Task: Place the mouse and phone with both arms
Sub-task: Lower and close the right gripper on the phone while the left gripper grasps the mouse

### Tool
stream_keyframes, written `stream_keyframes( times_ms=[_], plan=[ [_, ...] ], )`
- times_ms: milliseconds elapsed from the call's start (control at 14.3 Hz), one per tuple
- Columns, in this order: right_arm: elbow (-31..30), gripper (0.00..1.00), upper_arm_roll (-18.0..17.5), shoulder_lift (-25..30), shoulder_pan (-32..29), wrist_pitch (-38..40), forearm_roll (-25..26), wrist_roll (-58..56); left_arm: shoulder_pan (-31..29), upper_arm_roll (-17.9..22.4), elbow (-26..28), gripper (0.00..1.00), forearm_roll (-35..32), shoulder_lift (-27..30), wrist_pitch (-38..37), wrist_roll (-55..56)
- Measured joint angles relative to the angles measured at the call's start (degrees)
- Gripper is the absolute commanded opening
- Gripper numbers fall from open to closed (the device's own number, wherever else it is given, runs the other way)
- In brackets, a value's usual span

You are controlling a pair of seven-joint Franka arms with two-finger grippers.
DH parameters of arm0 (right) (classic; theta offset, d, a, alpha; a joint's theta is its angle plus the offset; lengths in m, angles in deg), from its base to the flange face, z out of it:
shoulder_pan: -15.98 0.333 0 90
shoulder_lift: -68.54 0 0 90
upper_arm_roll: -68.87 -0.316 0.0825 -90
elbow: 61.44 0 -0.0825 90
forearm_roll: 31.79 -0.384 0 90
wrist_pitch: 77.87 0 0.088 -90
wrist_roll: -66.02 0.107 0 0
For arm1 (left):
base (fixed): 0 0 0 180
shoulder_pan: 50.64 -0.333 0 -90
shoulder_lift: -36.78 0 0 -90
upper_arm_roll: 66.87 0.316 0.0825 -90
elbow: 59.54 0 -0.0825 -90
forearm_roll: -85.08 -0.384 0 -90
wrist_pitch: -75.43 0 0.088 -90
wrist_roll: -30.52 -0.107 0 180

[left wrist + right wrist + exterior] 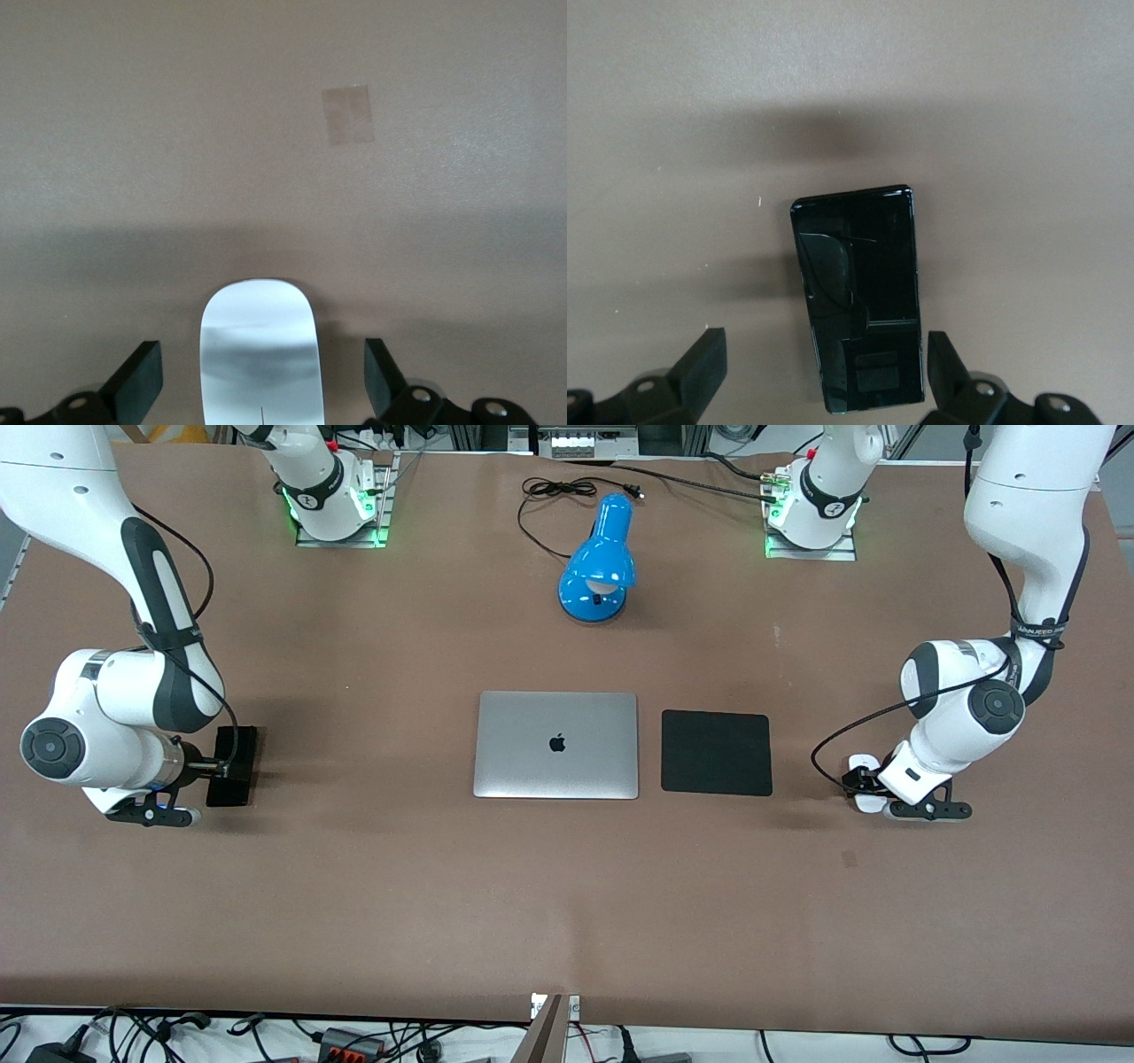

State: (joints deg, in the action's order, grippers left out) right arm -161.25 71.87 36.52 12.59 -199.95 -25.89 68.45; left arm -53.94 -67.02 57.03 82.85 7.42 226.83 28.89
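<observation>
My left gripper needs to go about 3 cm back toward my base and about 2 cm down before it closes, because its fingers are above the white mouse.
The white mouse [861, 765] lies on the table toward the left arm's end, beside the mouse pad. My left gripper [873, 784] is low over it and open. In the left wrist view the mouse [260, 354] sits between the two fingers [137, 385] with a gap on each side of it. The black phone [234, 766] lies on the table toward the right arm's end. My right gripper [213, 767] is low over it and open. In the right wrist view the phone [859, 301] lies between the fingers [700, 367], closer to one of them.
A closed silver laptop [556, 745] lies mid-table with a black mouse pad [716, 753] beside it, toward the left arm's end. A blue desk lamp [598, 558] with a black cord stands nearer the robot bases. A small tape patch [347, 114] is on the table near the mouse.
</observation>
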Motion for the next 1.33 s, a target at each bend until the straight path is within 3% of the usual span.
stream_keyframes(
  times_ms=[630,770,1050,1190,1330],
  plan=[
    [0.1,1.00,0.0,-1.5,-0.1,-0.6,0.0,0.1,0.0,-0.1,1.1,1.00,0.0,0.2,0.0,0.0],
    [0.1,1.00,0.0,-1.8,-0.2,-0.6,0.0,0.2,0.0,-0.1,1.8,0.88,0.0,0.2,0.0,0.0],
    [0.1,1.00,0.0,-2.7,-0.7,-0.6,-1.2,0.5,0.0,-0.1,2.7,0.51,0.0,-0.5,0.0,0.1],
    [0.1,1.00,0.0,-3.3,-1.2,-0.6,-1.8,0.5,0.0,-0.1,2.8,0.44,0.0,-0.5,0.0,0.1],
    [0.1,1.00,0.0,-4.1,-1.8,-0.6,-1.8,0.5,0.0,-0.1,2.6,0.44,0.0,-0.4,0.0,0.2]
  ],
)
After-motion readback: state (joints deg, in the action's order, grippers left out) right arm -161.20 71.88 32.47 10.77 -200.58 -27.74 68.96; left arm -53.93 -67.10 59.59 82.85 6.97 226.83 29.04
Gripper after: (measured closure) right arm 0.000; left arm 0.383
